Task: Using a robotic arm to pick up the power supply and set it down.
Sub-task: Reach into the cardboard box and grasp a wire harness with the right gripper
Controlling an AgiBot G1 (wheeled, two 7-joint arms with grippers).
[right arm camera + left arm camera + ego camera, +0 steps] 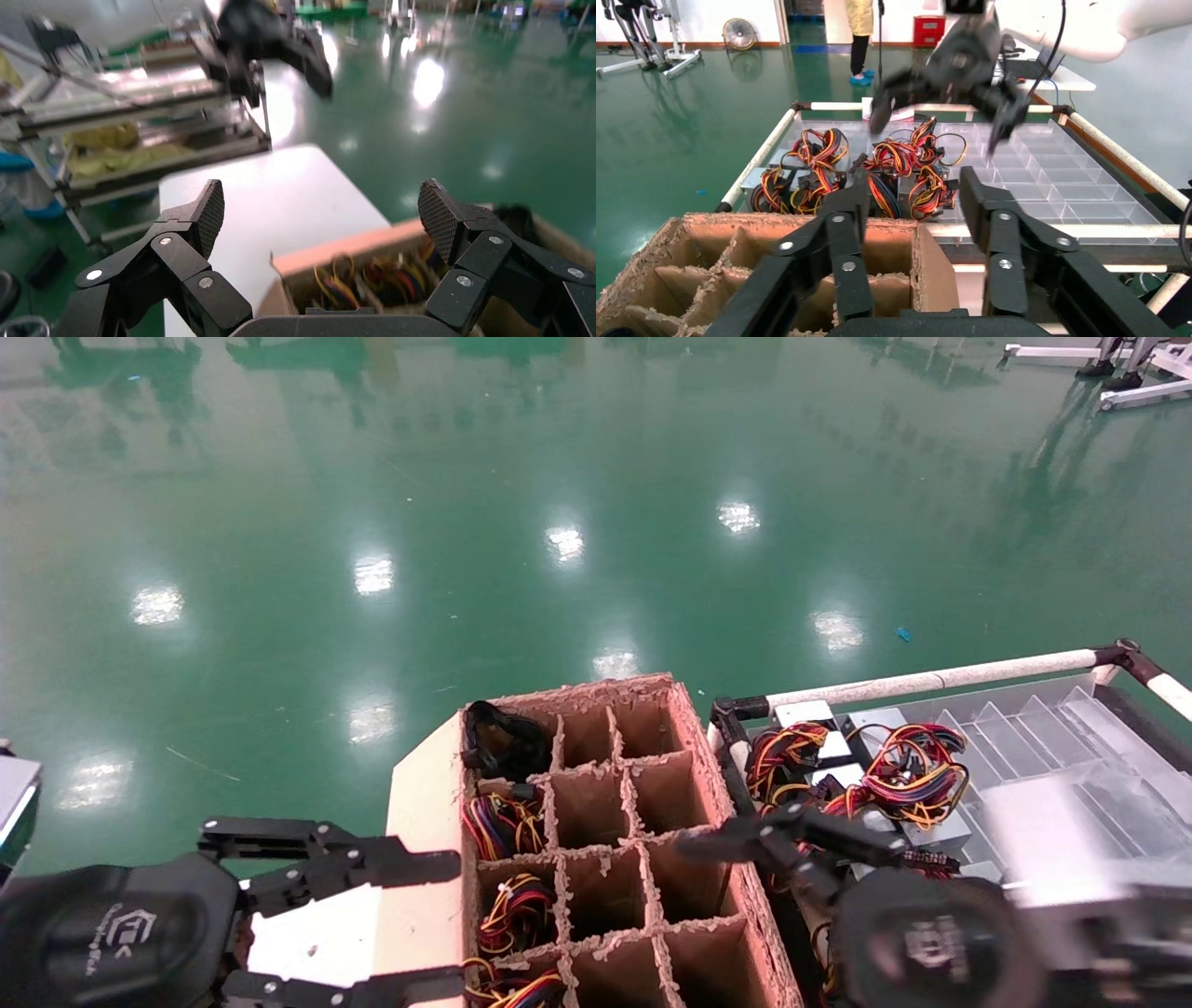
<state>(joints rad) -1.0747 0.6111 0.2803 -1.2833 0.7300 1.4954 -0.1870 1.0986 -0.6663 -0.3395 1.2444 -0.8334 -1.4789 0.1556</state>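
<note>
My right gripper will next grab the power supply by its wire bundle (517, 987), so that I can lift it out of its cardboard cell and set it down.
Several power supplies, grey boxes with red, yellow and black wire bundles (908, 766), lie on the railed tray at the right (898, 158). More wire bundles (503, 823) fill the left column of cells in a cardboard box (596, 691). My right gripper (745, 859) hovers open over the gap between the box and the tray, holding nothing. In the right wrist view its pads (211, 210) stand wide apart above the box's wired cells (351, 281). My left gripper (456, 924) is open and empty at the box's left side (912, 200).
The box is split into cells by cardboard dividers, and most of its cells hold nothing. A clear compartment tray (1071, 738) sits inside a white-railed frame (931, 680). A white table top (317, 933) lies under my left gripper. Green floor stretches beyond.
</note>
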